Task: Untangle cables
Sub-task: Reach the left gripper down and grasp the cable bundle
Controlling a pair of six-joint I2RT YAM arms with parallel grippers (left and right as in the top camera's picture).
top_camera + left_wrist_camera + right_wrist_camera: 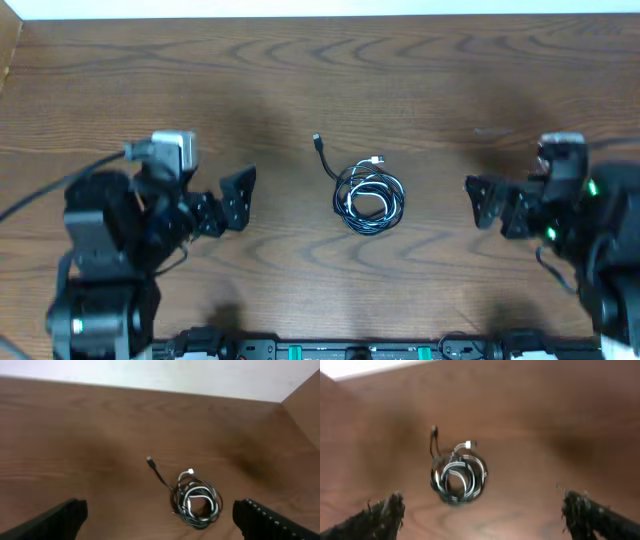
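Observation:
The coil's black cable pieces are beside the black plug. My left gripper should grab them there next, leaving the rest for my right gripper to untangle.
The cables (370, 197) lie coiled together in a small tangle at the middle of the wooden table, black strands wound with a white one. A black plug end (317, 140) sticks out to the upper left, and a white plug (377, 160) pokes from the top. My left gripper (238, 200) stands open well to the left of the bundle, apart from it. My right gripper (484, 200) stands open to the right, also apart. The left wrist view shows the tangle (196, 501) ahead between the spread fingers (65, 515). Seen from the right wrist, the bundle (458, 477) lies ahead, left of centre.
The brown wooden table (320, 80) stretches around the bundle on all sides. A pale wall edge (150, 375) runs along the far side of the table. A thick black arm cable (40, 195) trails off at the left.

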